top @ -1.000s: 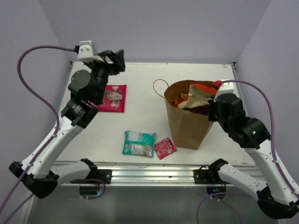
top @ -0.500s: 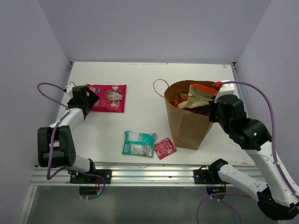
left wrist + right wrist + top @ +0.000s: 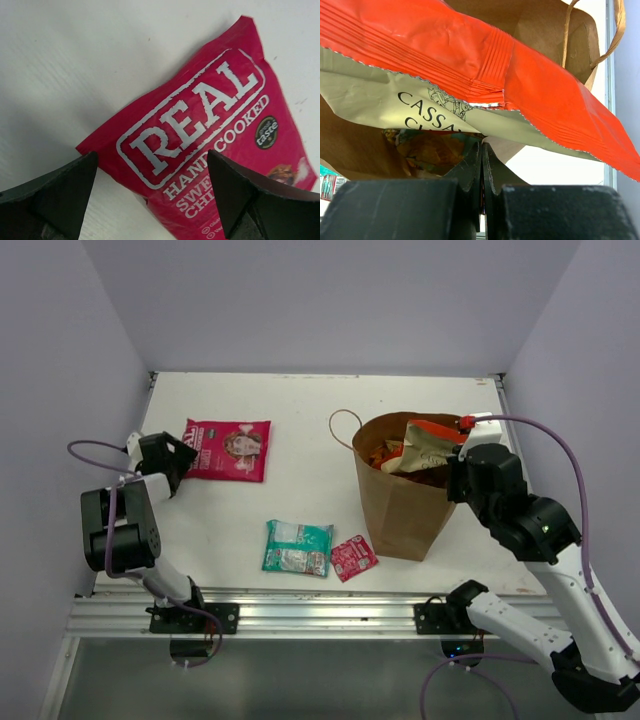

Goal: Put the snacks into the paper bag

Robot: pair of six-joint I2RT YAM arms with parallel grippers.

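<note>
My left gripper closes on the REAL packet now. My fingers reach past the packet's edge, with its corner (image 3: 193, 456) (image 3: 141, 169) between them, so closing now would catch the packet.
The brown paper bag (image 3: 400, 505) stands upright right of centre, with a red-orange packet (image 3: 432, 428) and a tan packet (image 3: 420, 450) sticking out of its mouth. My right gripper (image 3: 458, 462) is at the bag's right rim; in the right wrist view it (image 3: 481, 147) is shut, seemingly pinching the bag's paper edge (image 3: 502, 146). The pink-red "REAL" packet (image 3: 232, 450) lies flat at the left. My left gripper (image 3: 170, 455) is open and low at its left end, with the packet's corner (image 3: 200, 120) between the fingers. The teal-green packet (image 3: 297, 547) and the small pink-red sachet (image 3: 353, 557) lie near the front.
The left arm is folded low along the table's left edge (image 3: 135, 455). One loop handle (image 3: 340, 425) sticks out left of the bag. Walls close the table on the left, back and right. A metal rail (image 3: 320, 610) runs along the front.
The left arm has dropped from high over the "REAL" packet to table level and its gripper has moved to the packet's left end. The right arm and bag have not moved.
</note>
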